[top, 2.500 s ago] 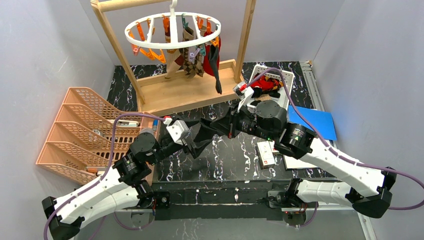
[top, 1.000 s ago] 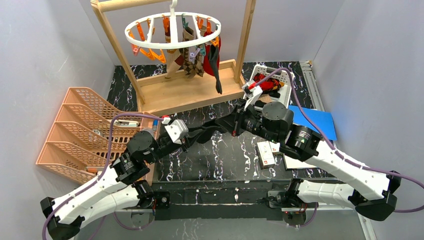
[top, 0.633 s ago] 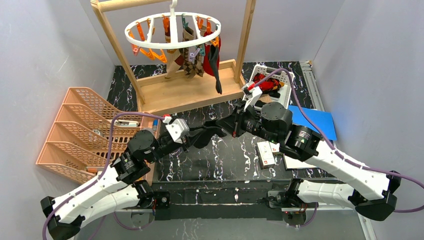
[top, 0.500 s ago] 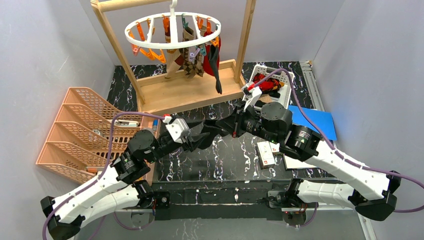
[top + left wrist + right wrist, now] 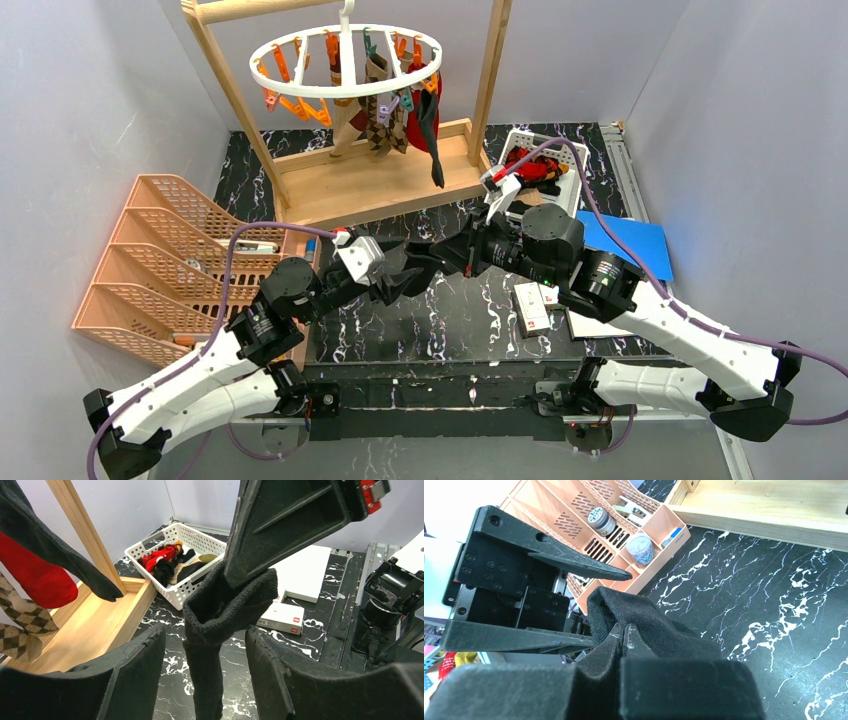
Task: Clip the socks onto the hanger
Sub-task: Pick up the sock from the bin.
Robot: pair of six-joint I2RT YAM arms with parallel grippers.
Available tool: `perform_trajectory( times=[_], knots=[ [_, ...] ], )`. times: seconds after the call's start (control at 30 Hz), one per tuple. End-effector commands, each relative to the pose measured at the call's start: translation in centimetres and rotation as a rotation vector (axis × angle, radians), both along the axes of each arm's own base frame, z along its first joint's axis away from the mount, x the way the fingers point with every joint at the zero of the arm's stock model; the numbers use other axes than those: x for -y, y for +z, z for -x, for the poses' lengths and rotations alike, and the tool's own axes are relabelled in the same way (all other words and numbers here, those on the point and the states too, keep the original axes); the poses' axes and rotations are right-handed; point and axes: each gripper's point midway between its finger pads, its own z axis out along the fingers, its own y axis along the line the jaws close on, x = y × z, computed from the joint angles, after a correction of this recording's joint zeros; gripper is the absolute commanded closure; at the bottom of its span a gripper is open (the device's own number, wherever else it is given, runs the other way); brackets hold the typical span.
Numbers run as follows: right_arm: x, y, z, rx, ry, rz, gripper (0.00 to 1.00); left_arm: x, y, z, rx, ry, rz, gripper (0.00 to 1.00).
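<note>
The left gripper should next pinch the black sock just below its cuff opening (image 5: 413, 267), so the cuff's rim stays free to be clipped to the hanger (image 5: 345, 60).
My right gripper (image 5: 452, 250) is shut on the cuff of a black sock (image 5: 220, 610), which hangs down from it over the dark marble table. My left gripper (image 5: 205, 632) is open; the sock hangs between its two fingers, apart from both. In the right wrist view the pads (image 5: 616, 635) pinch the sock (image 5: 644, 622). The white ring hanger (image 5: 345, 60) hangs from the wooden frame at the back, with argyle, red and black socks (image 5: 385, 120) clipped to it. More socks (image 5: 530, 170) lie in the white basket (image 5: 568, 155).
A peach tiered organiser (image 5: 170, 260) stands at the left. The wooden frame's base (image 5: 370, 185) fills the back centre. A blue sheet (image 5: 625, 245) and a small white box (image 5: 532, 305) lie under and beside the right arm.
My left gripper's jaws have opened and let go of the black sock. The sock now hangs from the right gripper alone. The left wrist has shifted slightly right.
</note>
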Motion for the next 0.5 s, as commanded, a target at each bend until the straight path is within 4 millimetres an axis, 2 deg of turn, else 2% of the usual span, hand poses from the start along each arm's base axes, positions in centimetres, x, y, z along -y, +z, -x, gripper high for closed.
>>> perform_trajectory(
  times=[0.0, 0.47],
  knots=[
    [-0.36, 2.32, 0.21, 0.043, 0.027, -0.063, 0.99, -0.14, 1.79, -0.38, 0.040, 0.021, 0.023, 0.43],
    [-0.34, 1.98, 0.23, 0.046, 0.030, -0.055, 0.99, 0.11, 2.55, -0.07, 0.052, -0.001, 0.043, 0.46]
  ],
)
